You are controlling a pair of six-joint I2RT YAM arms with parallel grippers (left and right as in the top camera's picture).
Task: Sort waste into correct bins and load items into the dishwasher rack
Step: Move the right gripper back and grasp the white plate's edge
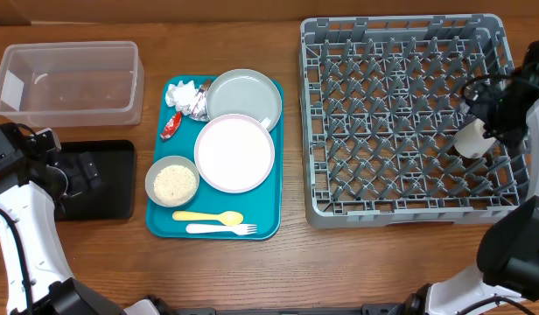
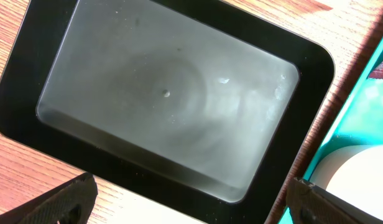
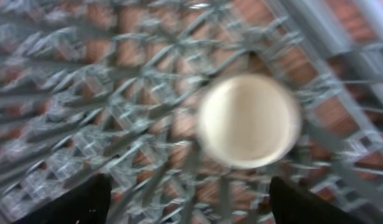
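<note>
The pale plate (image 1: 235, 152) should be held next by my right gripper at its rim facing the grey dishwasher rack. The plate's opposite edge then stays free to go in among the pegs.
My left gripper (image 1: 77, 171) (image 2: 191, 186) is open and empty over the shallow black tray (image 1: 112, 201) (image 2: 316, 68). My right gripper (image 1: 493, 118) (image 3: 188, 183) is open over the grey dishwasher rack (image 1: 401, 210) (image 3: 86, 106), just above a white cup (image 1: 469, 140) (image 3: 249, 121) that stands among the pegs, apart from the fingers. On the teal tray (image 1: 269, 223) lie a white napkin (image 1: 184, 90), silver foil (image 1: 197, 105), a red packet (image 1: 171, 125), a grey dish (image 1: 243, 94), a pale plate (image 1: 235, 152), a small grey bowl of rice (image 1: 171, 182), a yellow spoon (image 1: 208, 216) and a white fork (image 1: 221, 229).
A clear plastic tub (image 1: 64, 79) stands at the back left, behind the black tray. The teal tray's edge (image 2: 359, 99) lies just right of the black tray. The right wrist view is blurred.
</note>
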